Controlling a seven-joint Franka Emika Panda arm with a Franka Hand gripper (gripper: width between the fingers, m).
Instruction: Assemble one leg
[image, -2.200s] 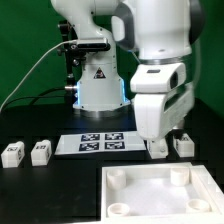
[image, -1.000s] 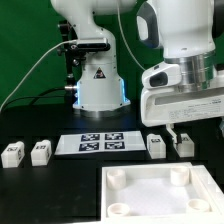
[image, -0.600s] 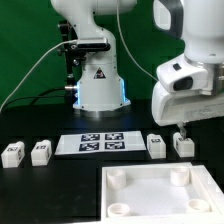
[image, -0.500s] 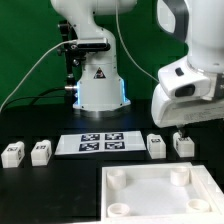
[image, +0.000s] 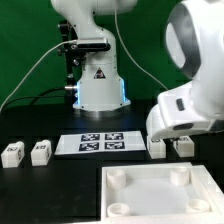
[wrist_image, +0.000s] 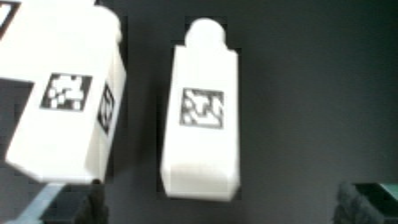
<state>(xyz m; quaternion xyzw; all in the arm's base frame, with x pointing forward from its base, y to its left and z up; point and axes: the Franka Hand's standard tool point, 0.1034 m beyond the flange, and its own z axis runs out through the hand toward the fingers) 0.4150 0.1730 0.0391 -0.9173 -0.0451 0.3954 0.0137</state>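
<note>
My gripper's fingers are still above the tagged leg, so it is too early to close and doing so would miss. My gripper comes down next, then closes on the leg.
Two legs lie side by side at the exterior view's right, just behind the tabletop (image: 160, 196): one leg (image: 157, 146) and its neighbour (image: 185, 146). The arm's white hand (image: 186, 112) hangs low right over them and hides its own fingers. In the wrist view a tagged white leg (wrist_image: 210, 110) lies lengthwise, its near end between the dark fingertips (wrist_image: 61, 205). The other leg (wrist_image: 68, 95) lies beside it, outside the fingers. My gripper (wrist_image: 217, 206) is open and holds nothing. Two more legs (image: 13, 152) (image: 40, 152) lie at the exterior view's left.
The marker board (image: 100, 143) lies in the middle of the black table, in front of the robot's base (image: 98, 85). The tabletop with round corner sockets takes up the front right.
The hand has swung from above the inner right leg toward the exterior view's right and now hangs over the pair of right legs. No part has moved.
</note>
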